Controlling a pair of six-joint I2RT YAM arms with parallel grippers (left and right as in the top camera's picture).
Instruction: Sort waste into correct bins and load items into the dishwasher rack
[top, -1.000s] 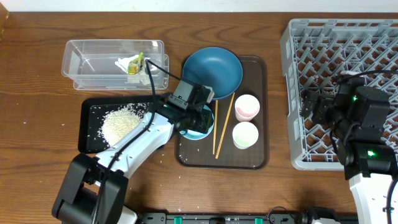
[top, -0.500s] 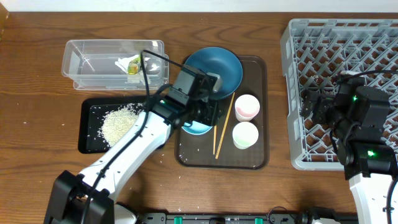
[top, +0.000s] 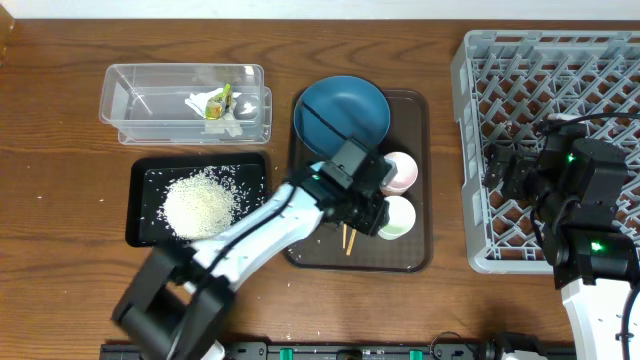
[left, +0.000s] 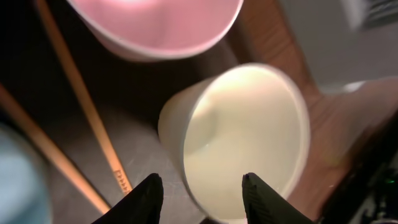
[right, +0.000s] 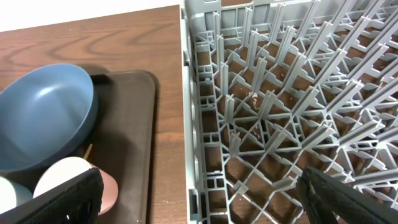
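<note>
The left gripper grabs the white cup (left: 245, 134) by the near side of its rim (left: 198, 203) next, leaving the cup's lower body free for handover to my right gripper.
My left gripper (top: 375, 212) is open over the dark brown serving tray (top: 415, 110). In the left wrist view its fingertips (left: 202, 180) straddle the near wall of a white cup (left: 245, 134), which also shows overhead (top: 397, 218). The second cup (top: 402, 172) stands just behind it. Two chopsticks (left: 81, 106) lie to the left. The dark blue bowl (top: 342, 112) sits at the tray's back. A sliver of the pale bowl (left: 9, 180) shows; my arm hides it overhead. My right gripper (top: 500, 172) is open and empty over the grey rack's (top: 560, 60) left wall.
The clear tub (top: 140, 100) at back left holds the crumpled wrapper (top: 215, 103). The black tray (top: 145, 215) in front of it holds a heap of rice (top: 200, 203). A few grains lie loose on the wooden table. The right wrist view shows the rack's lattice (right: 280, 93).
My left gripper has moved right and slightly to the front, from over the bowl to the nearer white cup. The bowl is now under my arm. The right arm has not moved.
</note>
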